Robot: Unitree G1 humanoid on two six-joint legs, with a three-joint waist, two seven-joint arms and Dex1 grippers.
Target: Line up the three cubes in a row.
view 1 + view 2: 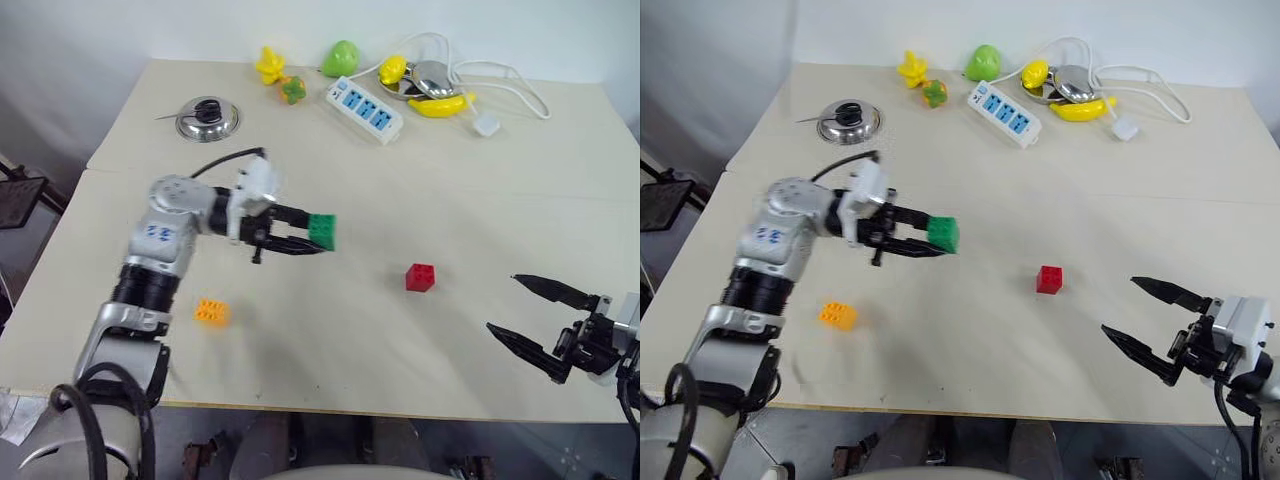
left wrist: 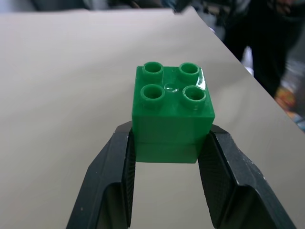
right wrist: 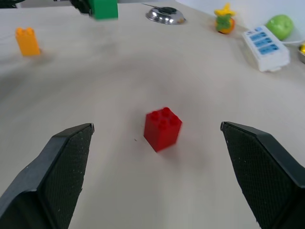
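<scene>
The green cube is above the table, short of the red cube's side, so it's too early to let go. My left gripper should keep holding the green cube, lower it about 7 cm and move it about 5 cm toward the red cube first, then let go.
My left gripper is shut on the green cube and holds it well above the table, left of centre. In the left wrist view the green cube sits studs-up between the two black fingers. The red cube rests on the table right of centre. Near the front left lies the orange-yellow cube. My right gripper stands open at the front right, apart from the red cube, which lies ahead of its spread fingers.
Along the far edge of the table lie a metal lid, toy fruits, a white power strip with its cable, and a metal bowl. The table's front edge runs close under my right gripper.
</scene>
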